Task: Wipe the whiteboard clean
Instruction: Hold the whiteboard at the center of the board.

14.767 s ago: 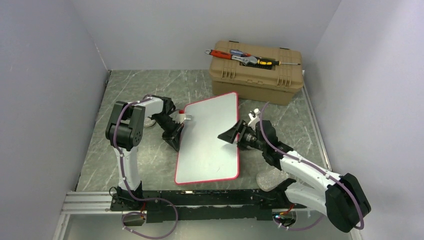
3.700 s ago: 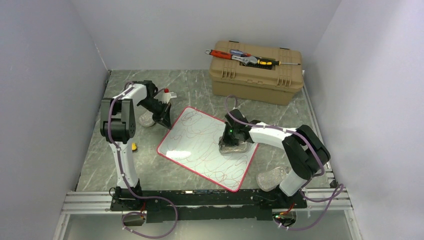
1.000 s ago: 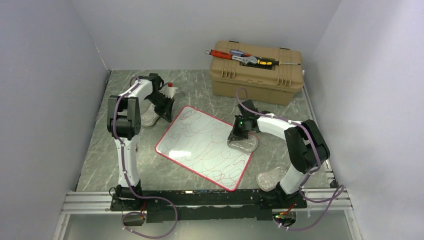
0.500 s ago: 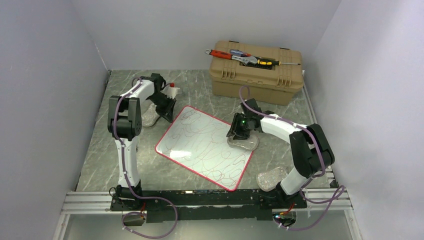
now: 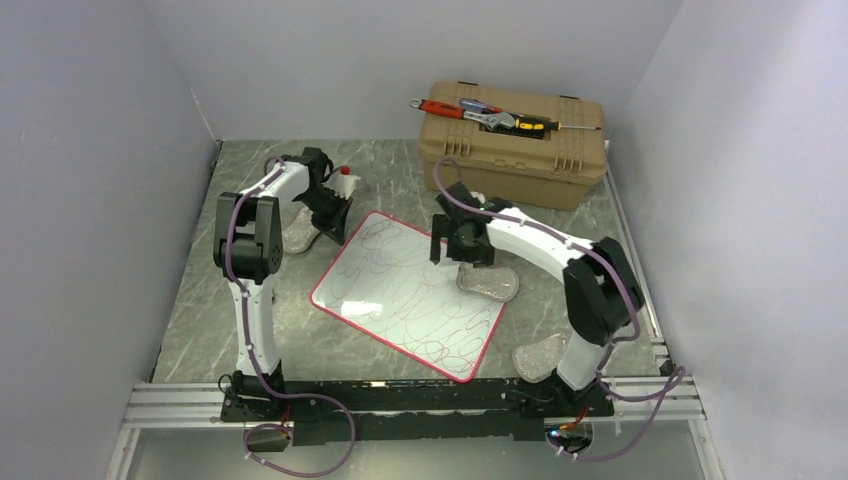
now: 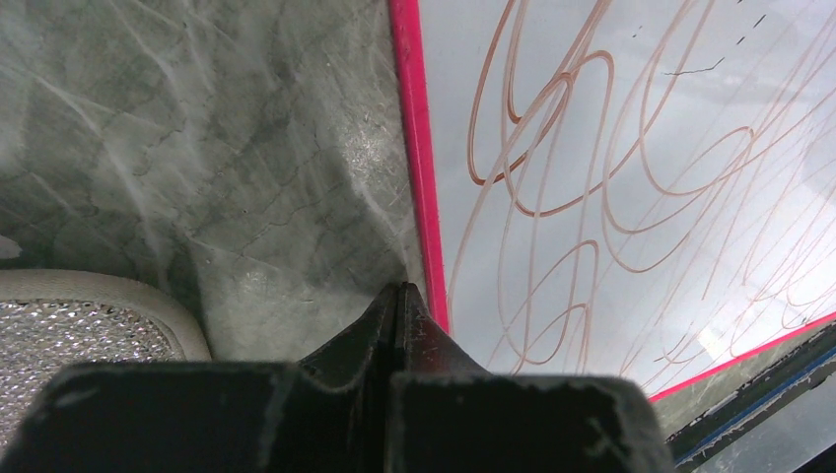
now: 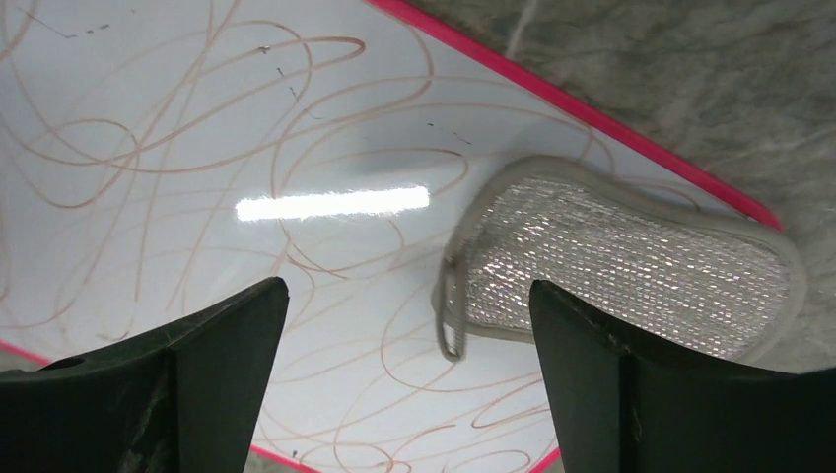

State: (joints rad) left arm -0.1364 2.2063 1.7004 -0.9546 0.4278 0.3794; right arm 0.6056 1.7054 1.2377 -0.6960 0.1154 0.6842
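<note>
Next, my right gripper grabs the mesh pad by the beige border at its board-side end (image 5: 461,277) (image 7: 453,283). That leaves the mesh free to erase.
The whiteboard (image 5: 400,290) lies flat and askew on the table, red-rimmed and covered in thin reddish scribbles (image 7: 197,118). A silvery mesh pad (image 5: 488,282) with a beige border lies over its right edge, half on the board (image 7: 631,266). Above the board's far right part hangs my right gripper (image 5: 447,245), open and empty (image 7: 406,296), with the pad just beyond its right finger. My left gripper (image 5: 335,225) is shut on nothing, its tips (image 6: 399,288) over the table right beside the board's left rim (image 6: 419,168).
A tan toolbox (image 5: 512,143) carrying hand tools stands at the back right. A second mesh pad (image 5: 298,235) lies left of the board under the left arm, a third (image 5: 540,355) by the right arm's base.
My right gripper has opened, let go of the mesh pad and drawn back left over the board. The left gripper stays shut by the board's left rim.
</note>
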